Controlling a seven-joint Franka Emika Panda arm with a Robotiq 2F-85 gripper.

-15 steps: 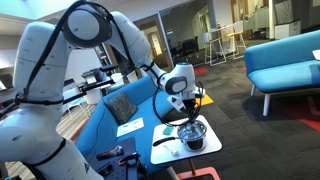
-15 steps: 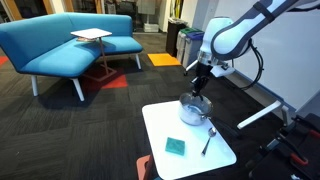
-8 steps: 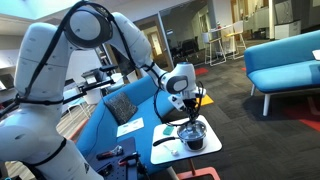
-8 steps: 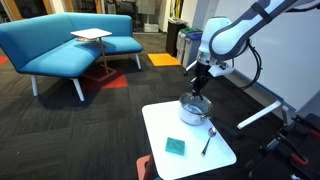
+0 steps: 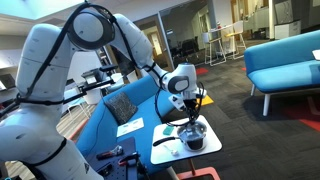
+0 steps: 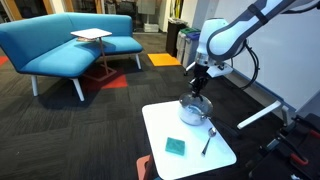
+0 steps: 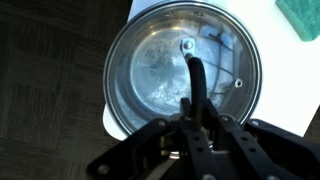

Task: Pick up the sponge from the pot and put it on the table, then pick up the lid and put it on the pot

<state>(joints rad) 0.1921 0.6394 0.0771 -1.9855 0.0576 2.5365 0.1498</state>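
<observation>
My gripper opens now, since the lid's lower edge lies along the pot's rim (image 5: 196, 137) and the lid would remain resting on the pot.
The round greyish lid (image 7: 150, 70) fills the wrist view, with its black strap handle running back between my fingers. My gripper (image 7: 195, 125) is shut on that handle. In both exterior views the gripper (image 6: 200, 90) (image 5: 188, 108) hangs straight over the silvery pot (image 6: 195, 112) (image 5: 193, 135), holding the lid by its handle. The pot's inside shows through the glass lid. The green sponge (image 6: 175, 146) lies flat on the white table (image 6: 160, 125), apart from the pot, and shows at the wrist view's top right corner (image 7: 303, 15).
A metal spoon (image 6: 205, 143) lies on the table beside the pot. A blue sofa (image 5: 115, 115) with a sheet of paper (image 5: 130, 127) stands next to the table. Another blue sofa (image 6: 60, 45) is farther off across dark carpet.
</observation>
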